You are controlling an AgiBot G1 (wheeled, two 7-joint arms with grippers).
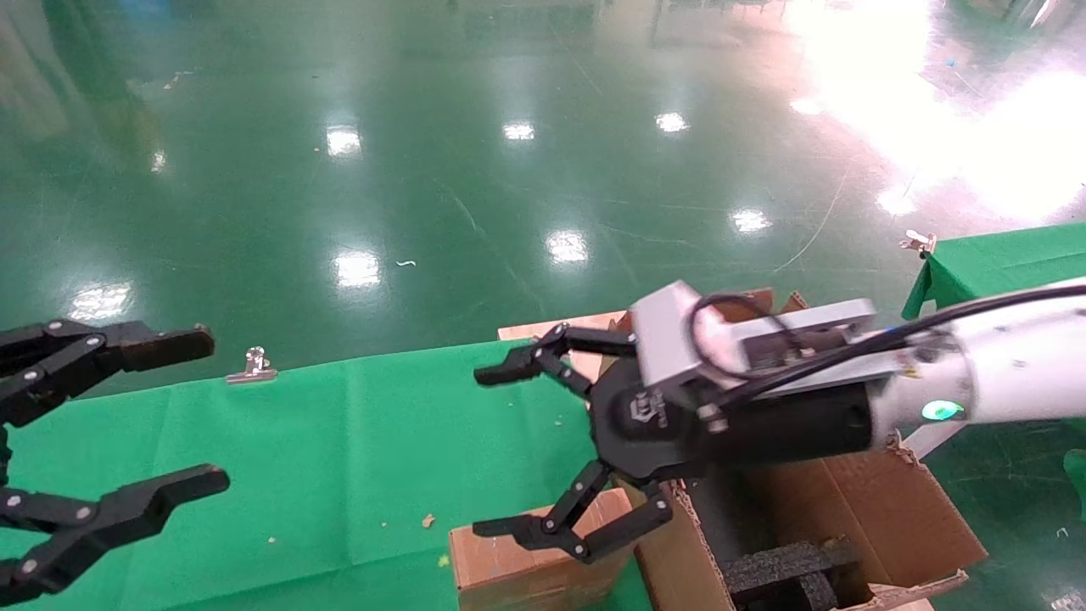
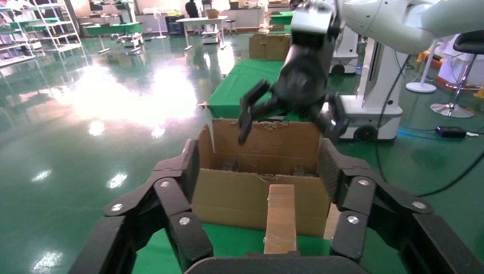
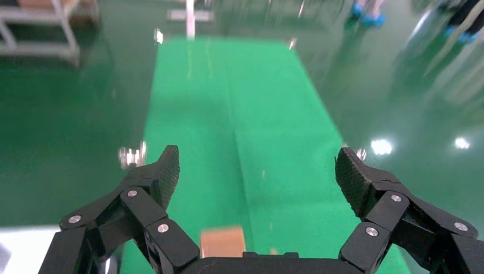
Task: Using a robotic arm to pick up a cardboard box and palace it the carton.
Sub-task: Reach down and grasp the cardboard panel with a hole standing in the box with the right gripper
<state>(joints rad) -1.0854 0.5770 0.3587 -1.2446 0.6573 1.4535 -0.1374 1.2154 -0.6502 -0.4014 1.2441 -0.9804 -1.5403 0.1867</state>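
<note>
My right gripper should take hold of the small taped cardboard box (image 1: 526,564) by its two broad sides, so that it can go in the open carton (image 1: 882,509).
The small taped cardboard box (image 1: 526,564) lies on the green table next to the large open carton (image 1: 882,509), which has black foam inside. My right gripper (image 1: 488,450), on the white robotic arm (image 1: 1010,365), is open and empty, hovering above the small box and beside the carton's near wall. In the right wrist view the gripper (image 3: 258,171) is open over the cloth, with the box (image 3: 222,242) low between the fingers. My left gripper (image 1: 204,413) is open and empty at the far left. Its wrist view shows the box (image 2: 281,220) end-on before the carton (image 2: 240,197).
A green cloth (image 1: 339,458) covers the table; its far edge carries a metal clip (image 1: 252,365). A second green table (image 1: 1001,259) with a clip (image 1: 919,243) stands at the right. Shiny green floor lies beyond. Small crumbs dot the cloth.
</note>
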